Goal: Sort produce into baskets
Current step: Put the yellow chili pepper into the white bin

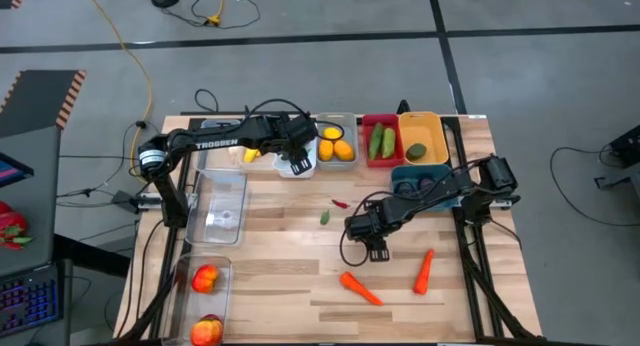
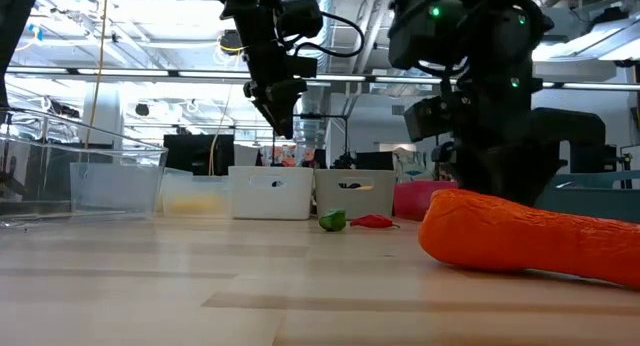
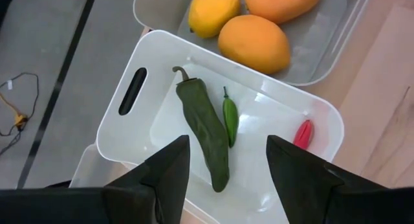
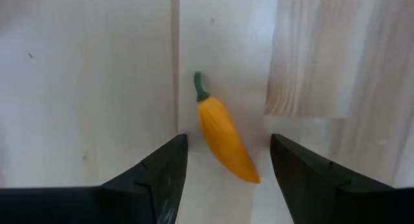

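My right gripper's fingers are beside the small orange chili (image 4: 223, 136), level with it near the bare wood, so it is now time to close and catch the chili.
My left gripper (image 3: 228, 143) is open and empty above the white basket (image 3: 162, 49), which holds a dark green pepper (image 3: 204, 130), a small green chili (image 3: 230, 120) and a red chili (image 3: 303, 133). In the high view the left gripper (image 1: 297, 158) is at the table's far edge. My right gripper (image 4: 228, 143) is open at mid-table (image 1: 376, 250). Its fingers stand on either side of a small orange chili (image 4: 223, 136) that lies on the wood, apart from it.
Two carrots (image 1: 360, 286) (image 1: 423, 271), a green chili (image 1: 325, 217) and a red chili (image 1: 340, 202) lie loose on the table. At the far edge stand a clear basket of yellow fruit (image 1: 336, 148), a red one (image 1: 380, 141), an orange-yellow one (image 1: 422, 141) and a teal one (image 1: 420, 181). Clear baskets (image 1: 220, 201) line the left side.
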Tool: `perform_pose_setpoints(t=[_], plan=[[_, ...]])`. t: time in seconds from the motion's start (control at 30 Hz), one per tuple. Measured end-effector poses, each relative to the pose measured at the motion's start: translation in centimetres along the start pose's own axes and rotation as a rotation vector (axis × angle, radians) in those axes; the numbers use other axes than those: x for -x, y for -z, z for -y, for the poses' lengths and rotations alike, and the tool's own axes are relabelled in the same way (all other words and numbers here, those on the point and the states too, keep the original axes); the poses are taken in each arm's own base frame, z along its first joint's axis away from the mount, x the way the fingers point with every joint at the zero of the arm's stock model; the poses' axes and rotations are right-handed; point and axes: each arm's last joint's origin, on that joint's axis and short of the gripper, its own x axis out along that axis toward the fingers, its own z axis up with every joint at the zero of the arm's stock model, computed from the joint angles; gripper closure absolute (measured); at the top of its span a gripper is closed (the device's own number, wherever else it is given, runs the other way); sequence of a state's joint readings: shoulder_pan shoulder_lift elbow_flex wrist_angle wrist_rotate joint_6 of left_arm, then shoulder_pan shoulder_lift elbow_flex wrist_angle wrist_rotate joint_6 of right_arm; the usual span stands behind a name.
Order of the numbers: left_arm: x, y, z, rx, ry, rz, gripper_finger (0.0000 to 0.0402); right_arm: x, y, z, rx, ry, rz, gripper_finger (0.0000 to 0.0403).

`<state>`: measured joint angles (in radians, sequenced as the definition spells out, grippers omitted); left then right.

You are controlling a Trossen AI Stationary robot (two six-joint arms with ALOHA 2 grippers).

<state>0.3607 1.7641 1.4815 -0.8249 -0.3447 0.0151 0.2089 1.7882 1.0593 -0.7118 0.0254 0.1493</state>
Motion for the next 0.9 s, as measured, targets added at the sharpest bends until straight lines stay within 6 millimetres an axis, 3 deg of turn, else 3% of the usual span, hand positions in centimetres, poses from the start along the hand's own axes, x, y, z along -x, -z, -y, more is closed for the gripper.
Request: perform_pose_setpoints(t=[0.2,0.67,0.9], plan=[[0.00,-0.01,0.00,0.000,0.000,0.001,0.0209,-0.36,0.36,0.05,-0.001,0.001,-0.005,0.0170],[0.01,-0.01,0.00,0.000,0.000,0.001,0.0209,-0.37,0.37,0.11,-0.003,0.001,-0.005,0.0309],[0.92,0.54,-0.32,-0.049,-0.003,-0.030,0.0209,-0.38,0.32,0.10,-0.003,0.000,-0.001,0.0331]])
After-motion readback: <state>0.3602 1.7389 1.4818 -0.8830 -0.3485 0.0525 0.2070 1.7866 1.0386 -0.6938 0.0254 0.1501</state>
